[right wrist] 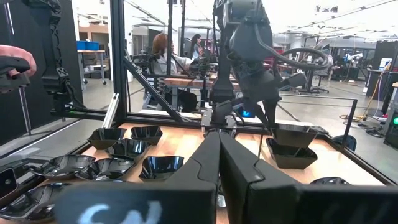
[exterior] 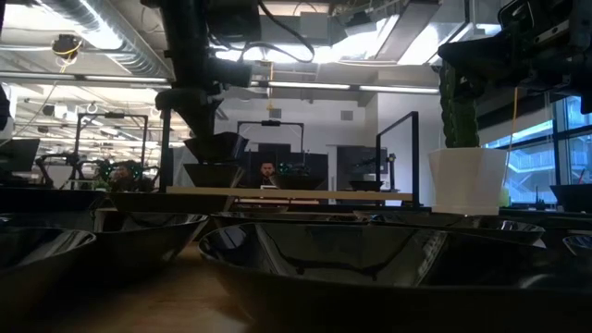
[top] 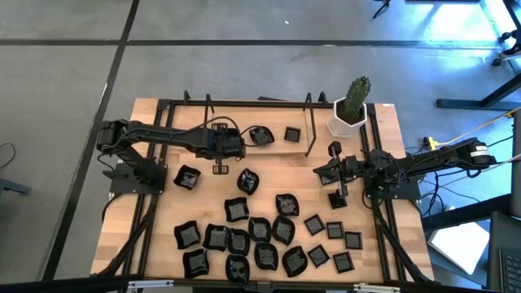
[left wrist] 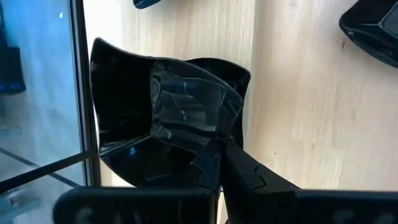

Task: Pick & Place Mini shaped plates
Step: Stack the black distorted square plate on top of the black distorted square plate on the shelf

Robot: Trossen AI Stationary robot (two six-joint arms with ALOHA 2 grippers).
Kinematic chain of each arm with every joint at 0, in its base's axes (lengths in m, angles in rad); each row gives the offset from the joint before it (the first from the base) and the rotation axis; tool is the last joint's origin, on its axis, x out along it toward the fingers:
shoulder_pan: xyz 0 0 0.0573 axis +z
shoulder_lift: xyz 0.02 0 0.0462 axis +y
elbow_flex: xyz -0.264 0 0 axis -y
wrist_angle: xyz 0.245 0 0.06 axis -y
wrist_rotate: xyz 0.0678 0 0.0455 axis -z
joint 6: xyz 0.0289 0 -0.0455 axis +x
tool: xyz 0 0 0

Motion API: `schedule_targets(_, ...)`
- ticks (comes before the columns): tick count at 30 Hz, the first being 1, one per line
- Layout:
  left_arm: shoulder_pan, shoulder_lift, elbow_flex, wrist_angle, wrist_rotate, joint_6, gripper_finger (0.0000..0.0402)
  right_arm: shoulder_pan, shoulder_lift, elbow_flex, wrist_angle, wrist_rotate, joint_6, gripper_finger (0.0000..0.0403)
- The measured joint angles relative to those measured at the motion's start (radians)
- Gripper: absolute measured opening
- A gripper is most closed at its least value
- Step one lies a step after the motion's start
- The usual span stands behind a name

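The base of the wavy plate (left wrist: 180, 115) is over the lower plate (left wrist: 227, 71), so the robot's left gripper should open, and the wavy plate would stay stacked.
Several glossy black mini shaped plates (top: 260, 236) lie bunched on the near half of the wooden table. My left gripper (left wrist: 219, 149) reaches from the table's left to the far middle, shut on a wavy-edged plate (left wrist: 168, 118), also seen as plate (top: 259, 136). In the right wrist view this held plate (right wrist: 298, 132) hangs right over another plate (right wrist: 289, 155); whether they touch I cannot tell. A wavy-edged plate (top: 291, 134) lies just to its right. My right gripper (right wrist: 217, 162) waits shut at the table's right, pointing level toward the left, with nothing in it. My left gripper pinches the wavy plate by its rim wall (left wrist: 229, 132) at one side, one finger (left wrist: 249, 174) outside the wall and the other inside the dish. The fingers slant down from the table's left. The plate is tilted in the hold.
A white pot with a green cactus (top: 350, 114) stands at the far right corner. Single plates lie at the left (top: 187, 177) and the middle (top: 248, 181). A black frame rail (top: 309, 122) rises beside the held plate. People and a hand (right wrist: 15, 62) show beyond the table.
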Motion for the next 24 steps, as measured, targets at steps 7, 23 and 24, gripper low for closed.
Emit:
schedule_targets(7, 0.011, 0.000, 0.000, 0.004, 0.018, -0.003, 0.0003, 0.000, 0.000, 0.000, 0.000, 0.000, 0.000, 0.0010)
schedule_targets(23, 0.012, 0.000, 0.000, 0.020, 0.056, -0.009, 0.0016, 0.000, 0.000, 0.000, 0.000, 0.000, 0.000, 0.0010)
schedule_targets(24, 0.012, 0.000, 0.000, 0.029, 0.060, -0.010, 0.0020, 0.000, 0.000, 0.000, 0.000, 0.000, 0.000, 0.0010)
